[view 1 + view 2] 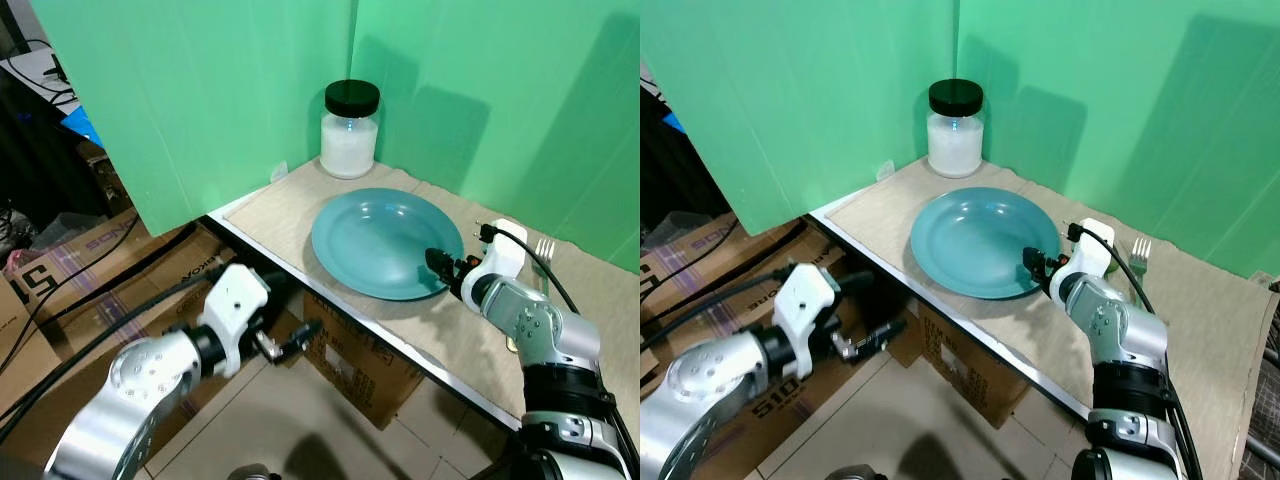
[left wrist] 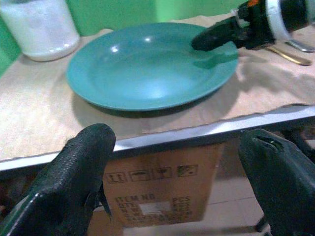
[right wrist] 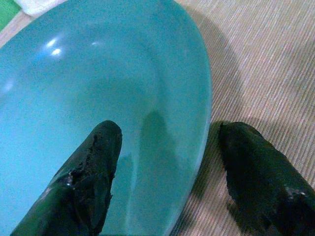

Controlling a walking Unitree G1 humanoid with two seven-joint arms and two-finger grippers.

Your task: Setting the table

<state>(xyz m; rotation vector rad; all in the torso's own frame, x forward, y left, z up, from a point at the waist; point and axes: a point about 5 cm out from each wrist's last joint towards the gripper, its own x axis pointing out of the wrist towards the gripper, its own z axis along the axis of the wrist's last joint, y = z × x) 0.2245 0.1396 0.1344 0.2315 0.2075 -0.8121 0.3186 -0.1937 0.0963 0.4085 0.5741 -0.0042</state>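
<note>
The plate's broad side is far wider than my right gripper's open fingers, so my right gripper should grab the plate by its thin raised rim next.
A teal plate (image 1: 385,240) lies on the beige mat of the table (image 1: 290,205). My right gripper (image 1: 437,262) is open at the plate's right rim. In the right wrist view one finger hangs over the plate (image 3: 98,73) and the other stands outside the rim over the mat. A fork (image 1: 545,250) lies on the mat just right of that arm. My left gripper (image 1: 872,308) is open and holds nothing. It hovers in front of the table's front edge (image 2: 197,132), pointing toward the plate.
A glass jar (image 1: 349,135) with a black lid and white contents stands at the back corner of the table. Green screens (image 1: 200,100) wall in the table. A cardboard box (image 1: 360,375) sits under the table. More boxes (image 1: 60,270) and cables lie on the floor at the left.
</note>
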